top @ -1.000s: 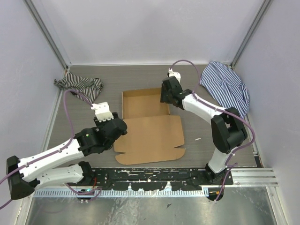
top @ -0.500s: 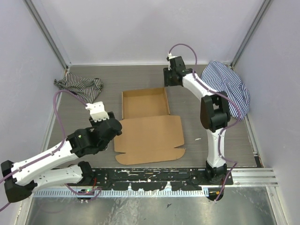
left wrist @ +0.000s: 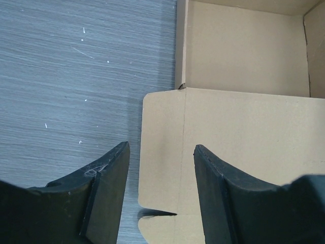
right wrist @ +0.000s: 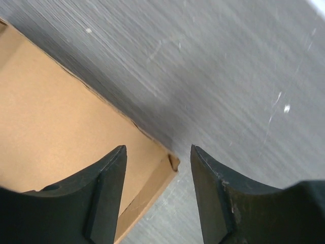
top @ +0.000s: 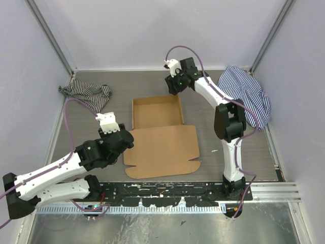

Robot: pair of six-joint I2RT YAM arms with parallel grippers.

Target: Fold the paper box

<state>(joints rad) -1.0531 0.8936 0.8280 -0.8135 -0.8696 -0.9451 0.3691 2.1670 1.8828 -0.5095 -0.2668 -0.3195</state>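
To swing the paper box [top: 160,132] around, my right gripper will next grab the box's far side near its corner [top: 175,95], leaving its lid free to fold.
The paper box [top: 160,132] lies in the middle of the table: a shallow brown tray at the back with its lid panel lying flat toward me. My left gripper [top: 123,141] is open and empty, well above the lid's left side flap [left wrist: 162,147]. My right gripper [top: 172,85] is open and empty above the tray's far right corner [right wrist: 172,161], and it also shows in the right wrist view [right wrist: 158,168]. In the left wrist view, the flap's crease shows between the left gripper's fingers, with a slit in the cardboard lower in the view.
A dark striped cloth [top: 86,93] lies crumpled at the back left. A blue-and-white striped cloth [top: 246,94] lies at the back right by the wall. White walls and metal posts enclose the grey table [top: 101,81]. A metal rail [top: 167,190] runs along the near edge.
My right arm has stretched out and swung from the tray's right wall to its far right corner, turning the wrist. My left gripper has shifted slightly but stays at the lid's left edge.
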